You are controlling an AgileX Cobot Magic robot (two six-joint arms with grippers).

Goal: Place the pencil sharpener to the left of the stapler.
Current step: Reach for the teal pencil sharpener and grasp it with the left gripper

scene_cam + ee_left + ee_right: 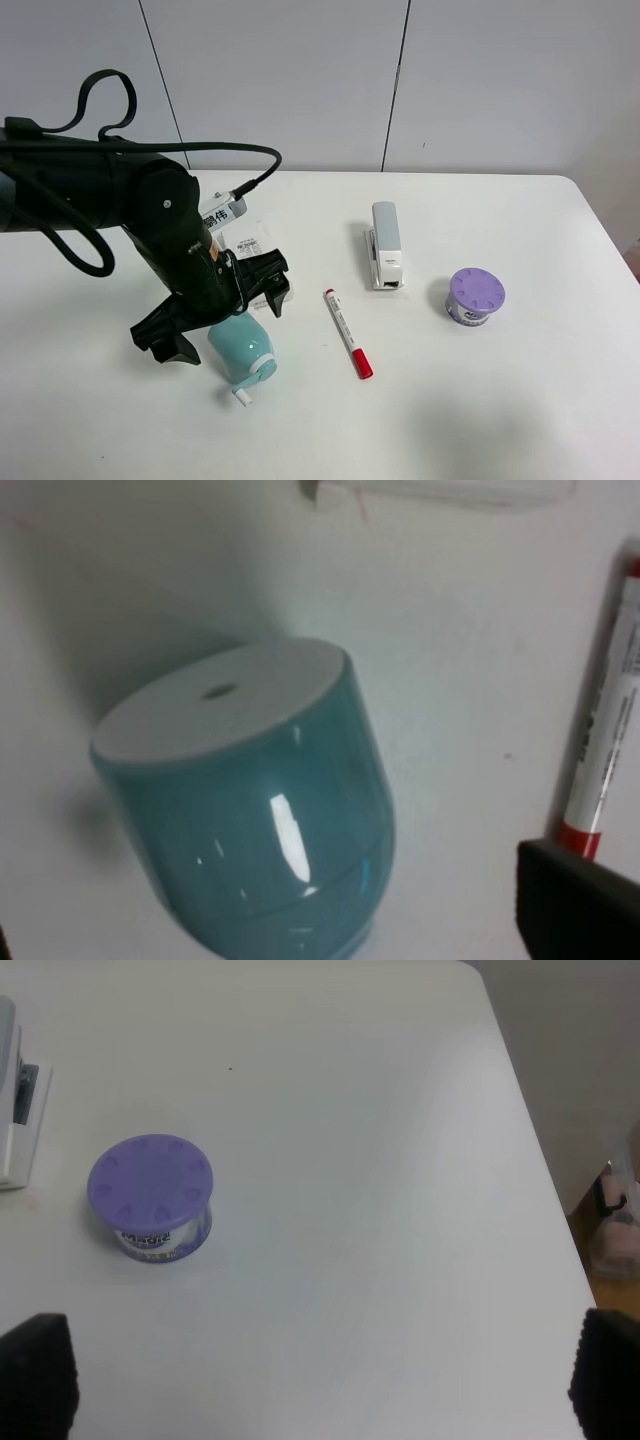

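Note:
In the left wrist view the body of the teal sharpener is still short of my left gripper's fingers, so the gripper should lower about 4 cm first, then close on the sharpener's body.
The light-teal pencil sharpener [240,348] [250,810] lies on its side on the white table, its white-tipped crank [243,397] pointing to the front edge. My left gripper [215,310] [290,930] hangs just over it, open, with one finger on each side and neither touching the body. The white stapler [386,245] with its grey top arm rests right of centre, also at the edge of the right wrist view [15,1110]. My right gripper [320,1380] is open over bare table and does not appear in the exterior view.
A red-capped marker [347,333] [605,730] lies between sharpener and stapler. A purple-lidded tub [475,296] [152,1195] stands right of the stapler. A flat white box with print [240,235] sits behind the left arm. The table's right edge [545,1190] is near.

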